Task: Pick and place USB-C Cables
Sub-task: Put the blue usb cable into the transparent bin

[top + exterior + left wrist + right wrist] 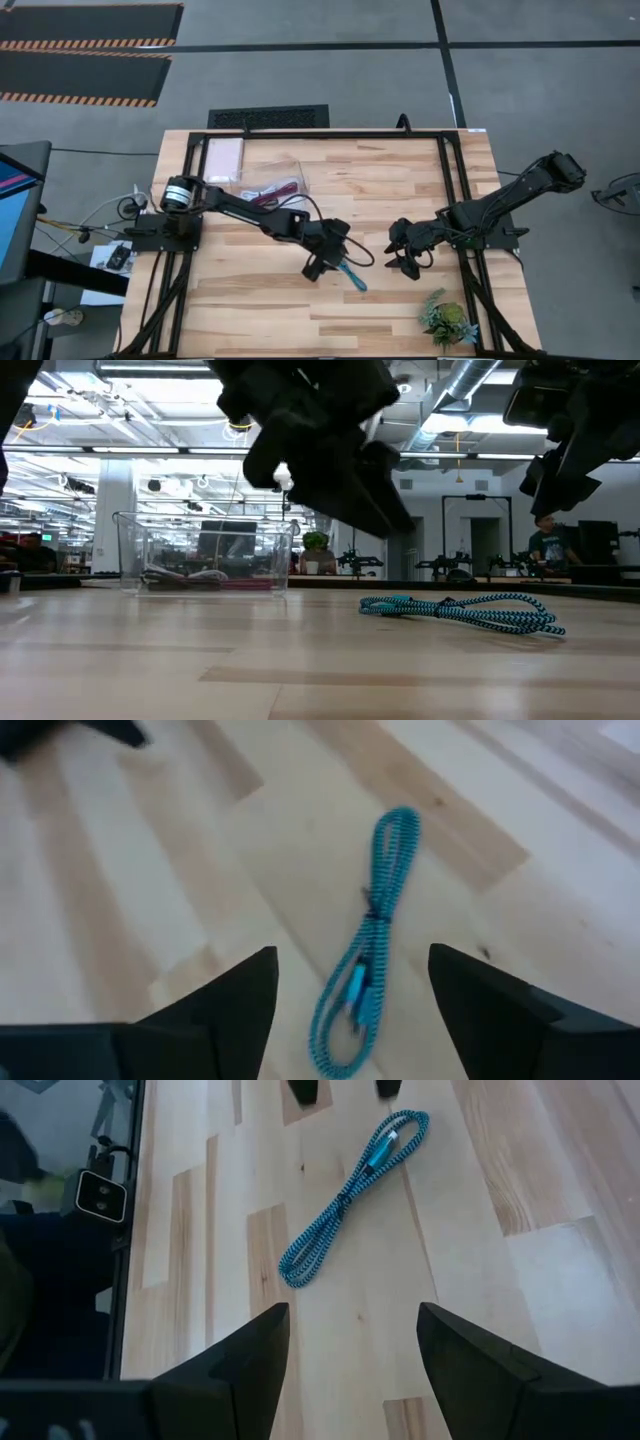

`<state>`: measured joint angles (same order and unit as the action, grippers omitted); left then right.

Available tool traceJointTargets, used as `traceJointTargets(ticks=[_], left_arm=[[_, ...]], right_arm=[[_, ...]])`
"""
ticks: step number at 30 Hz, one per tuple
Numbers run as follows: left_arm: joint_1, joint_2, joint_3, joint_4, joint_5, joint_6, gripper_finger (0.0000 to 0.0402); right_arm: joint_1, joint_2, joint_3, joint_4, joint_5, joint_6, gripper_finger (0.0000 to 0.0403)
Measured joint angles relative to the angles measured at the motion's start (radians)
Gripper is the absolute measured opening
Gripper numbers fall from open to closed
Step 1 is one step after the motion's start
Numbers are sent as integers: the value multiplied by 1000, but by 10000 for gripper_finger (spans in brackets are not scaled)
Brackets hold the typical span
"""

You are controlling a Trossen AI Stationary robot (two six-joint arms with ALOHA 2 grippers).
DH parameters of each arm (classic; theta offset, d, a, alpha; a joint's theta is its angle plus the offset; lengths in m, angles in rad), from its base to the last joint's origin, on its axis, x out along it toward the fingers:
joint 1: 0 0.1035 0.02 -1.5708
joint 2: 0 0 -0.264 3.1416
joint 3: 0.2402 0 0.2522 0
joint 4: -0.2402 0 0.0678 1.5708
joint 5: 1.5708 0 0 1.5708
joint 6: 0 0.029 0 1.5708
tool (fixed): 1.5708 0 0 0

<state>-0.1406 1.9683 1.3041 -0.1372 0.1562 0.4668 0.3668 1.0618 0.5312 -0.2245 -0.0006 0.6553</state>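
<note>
My left gripper grabs the teal cable by its looped end (353,1010) beside the connector next, to place the cable in the clear bin.
The teal cable (352,275) lies flat on the wooden table as a long folded bundle; it also shows in the low view (470,610). My left gripper (318,266) hovers open just above and left of its near end, with the fingers standing on either side of the teal cable (365,970) in the left wrist view, clear of it. My right gripper (405,263) hangs open to the cable's right, and the teal cable (350,1195) lies ahead of it. A maroon-red cable (278,187) rests inside a clear bin. Black cables show on the arms.
The clear plastic bin (265,172) stands at the table's far left, seen as a clear box (130,550) in the low view. A small green potted plant (447,320) sits near the near right corner. Bare wood lies between the arms and along the near edge.
</note>
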Motion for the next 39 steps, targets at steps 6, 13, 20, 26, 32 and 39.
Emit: traceJointTargets(ticks=[6, 13, 20, 26, 32, 39], left_arm=[[6, 66, 1, 69, 50, 34, 244], [27, 143, 12, 92, 74, 19, 243], [34, 148, 16, 41, 67, -3, 233], [34, 151, 17, 2, 78, -23, 156], [34, 154, 20, -17, 84, -83, 43], [17, 148, 19, -22, 67, -173, 9]], right_arm=[[0, 0, 0, -1, 0, 0, 244], [0, 0, 0, -1, 0, 0, 244], [-1, 0, 0, -2, 0, -1, 244], [-1, 0, 0, -2, 0, -6, 244], [-1, 0, 0, -2, 0, -8, 244], [-1, 0, 0, -2, 0, -8, 244]])
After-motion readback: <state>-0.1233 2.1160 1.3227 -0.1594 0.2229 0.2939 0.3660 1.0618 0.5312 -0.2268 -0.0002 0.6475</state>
